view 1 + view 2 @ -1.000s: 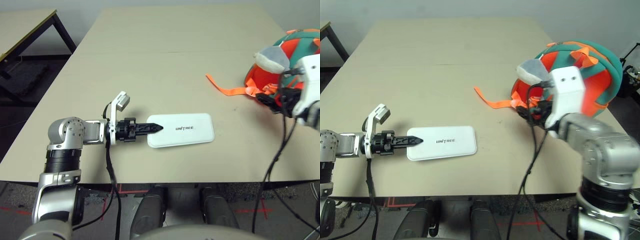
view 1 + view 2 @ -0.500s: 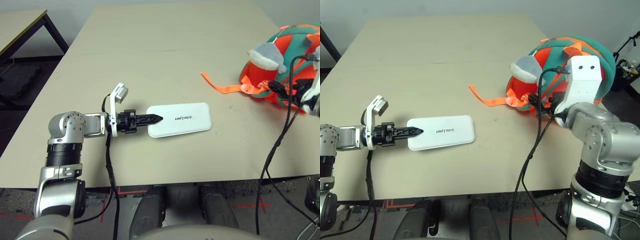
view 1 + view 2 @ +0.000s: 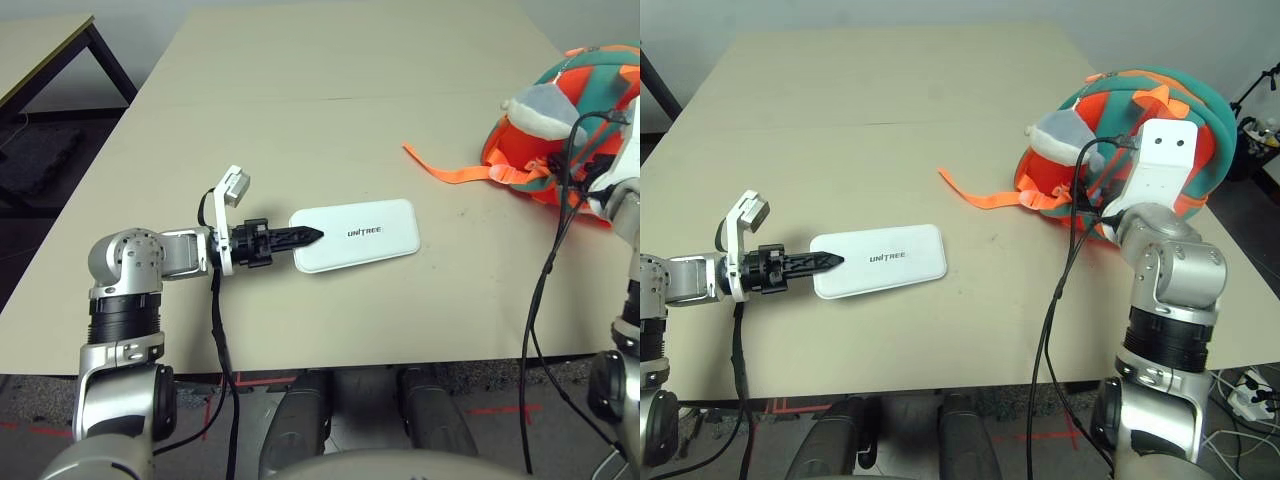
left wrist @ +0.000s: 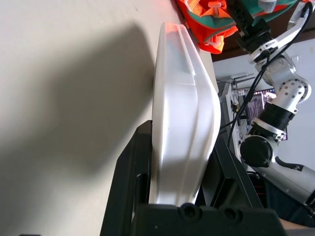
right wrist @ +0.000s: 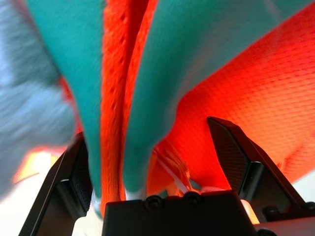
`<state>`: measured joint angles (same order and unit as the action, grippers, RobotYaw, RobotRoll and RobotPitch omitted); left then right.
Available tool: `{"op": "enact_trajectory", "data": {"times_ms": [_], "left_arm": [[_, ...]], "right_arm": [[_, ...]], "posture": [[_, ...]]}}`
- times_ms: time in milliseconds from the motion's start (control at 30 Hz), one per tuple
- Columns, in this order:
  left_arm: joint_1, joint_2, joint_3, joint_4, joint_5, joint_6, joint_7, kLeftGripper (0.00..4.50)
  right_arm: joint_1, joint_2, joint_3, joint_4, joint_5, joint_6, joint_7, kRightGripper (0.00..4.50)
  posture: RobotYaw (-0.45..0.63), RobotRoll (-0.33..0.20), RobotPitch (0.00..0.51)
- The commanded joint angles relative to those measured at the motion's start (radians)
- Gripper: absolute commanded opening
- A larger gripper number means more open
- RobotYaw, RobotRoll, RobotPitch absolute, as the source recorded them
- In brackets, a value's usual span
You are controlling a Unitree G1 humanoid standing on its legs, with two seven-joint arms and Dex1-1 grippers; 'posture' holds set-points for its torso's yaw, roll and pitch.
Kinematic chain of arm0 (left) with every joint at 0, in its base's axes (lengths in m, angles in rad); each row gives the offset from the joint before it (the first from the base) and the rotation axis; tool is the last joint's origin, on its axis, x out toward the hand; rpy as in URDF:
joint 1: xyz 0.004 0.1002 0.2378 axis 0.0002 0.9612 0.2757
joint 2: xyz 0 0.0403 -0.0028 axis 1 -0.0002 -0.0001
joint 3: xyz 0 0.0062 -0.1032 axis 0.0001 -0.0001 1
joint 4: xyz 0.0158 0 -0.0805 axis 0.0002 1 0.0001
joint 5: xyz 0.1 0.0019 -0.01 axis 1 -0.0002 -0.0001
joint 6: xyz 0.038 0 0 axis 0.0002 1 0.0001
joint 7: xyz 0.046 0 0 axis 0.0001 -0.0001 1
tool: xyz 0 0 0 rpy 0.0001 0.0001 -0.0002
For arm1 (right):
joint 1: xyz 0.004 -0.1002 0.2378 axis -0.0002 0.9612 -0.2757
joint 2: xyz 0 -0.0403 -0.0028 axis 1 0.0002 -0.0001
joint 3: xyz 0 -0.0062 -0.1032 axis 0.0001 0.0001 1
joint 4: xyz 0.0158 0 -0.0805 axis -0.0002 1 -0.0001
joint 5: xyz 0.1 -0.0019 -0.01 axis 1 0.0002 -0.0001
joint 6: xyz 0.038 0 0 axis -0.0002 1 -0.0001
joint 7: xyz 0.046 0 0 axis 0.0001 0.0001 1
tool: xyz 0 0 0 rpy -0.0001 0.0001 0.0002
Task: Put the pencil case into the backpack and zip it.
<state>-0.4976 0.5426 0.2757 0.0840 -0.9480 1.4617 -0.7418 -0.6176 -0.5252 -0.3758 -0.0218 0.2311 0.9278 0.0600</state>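
Note:
Next, my right gripper pinches the backpack by that teal fold [image 5: 140,152], which stands up while the orange mesh [image 5: 251,93] beside it spreads wide.
The white pencil case [image 3: 365,234] is held just above the table near the front, a little left of centre. My left gripper [image 3: 308,236] is shut on its left end, and in the left wrist view one black finger [image 4: 129,177] sits on each side of the case [image 4: 182,98]. The orange and teal backpack [image 3: 1170,100] lies at the right edge with a grey-white plush toy [image 3: 1060,135] on it. My right gripper [image 3: 1092,205] is pushed against the backpack's near side. Its jaws stand wide apart, open, with a fold of backpack fabric [image 5: 147,73] between them.
An orange strap [image 3: 980,195] trails left from the backpack over the tan table [image 3: 330,90]. Black cables [image 3: 1060,300] hang from my right arm over the table's front edge. A second table [image 3: 40,40] stands at the far left.
My right forearm has shifted a little at the right edge, its gripper staying at the backpack. The head camera has shifted. The left gripper and pencil case have moved a little, away from the table's front edge.

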Motion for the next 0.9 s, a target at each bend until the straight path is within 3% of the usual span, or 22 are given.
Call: {"op": "enact_trajectory", "data": {"times_ms": [33,133,233,433,533,667,800,900], "left_arm": [[0.02,0.013,0.004,-0.003,0.006,-0.006,0.005,1.41],[0.018,0.014,-0.003,0.009,0.011,-0.018,-0.002,1.41],[0.016,0.019,-0.013,0.025,0.02,-0.036,-0.015,1.41],[0.006,0.035,-0.046,0.064,0.038,-0.075,-0.052,1.41],[-0.009,0.045,-0.07,0.097,0.055,-0.104,-0.08,1.41],[-0.066,0.056,-0.092,0.139,0.075,-0.124,-0.102,1.41],[-0.164,0.085,-0.126,0.253,0.129,-0.186,-0.155,1.41],[-0.237,0.122,-0.166,0.337,0.178,-0.234,-0.22,1.41]], "right_arm": [[-0.03,0.026,-0.001,0.041,-0.013,-0.085,-0.017,4.5],[-0.039,0.031,0.003,0.063,-0.019,-0.111,-0.023,4.5],[-0.043,0.027,-0.01,0.061,-0.017,-0.118,-0.035,4.01],[-0.047,-0.02,-0.031,-0.037,0.061,0.036,0.028,2.16],[-0.045,-0.078,-0.031,-0.138,0.163,0.209,0.125,1.25],[0.02,-0.256,0.01,-0.333,0.339,0.398,0.345,0.15],[0.044,-0.364,-0.117,-0.473,0.526,0.635,0.481,0.11],[0.101,-0.421,-0.231,-0.518,0.666,0.685,0.522,0.11]], "posture": [[0.1,0.0,0.168],[0.1,0.0,0.165],[0.09,0.0,0.16],[0.07,0.0,0.148],[0.05,0.0,0.139],[0.0,0.0,0.124],[-0.05,0.0,0.119],[-0.09,0.0,0.119]]}}
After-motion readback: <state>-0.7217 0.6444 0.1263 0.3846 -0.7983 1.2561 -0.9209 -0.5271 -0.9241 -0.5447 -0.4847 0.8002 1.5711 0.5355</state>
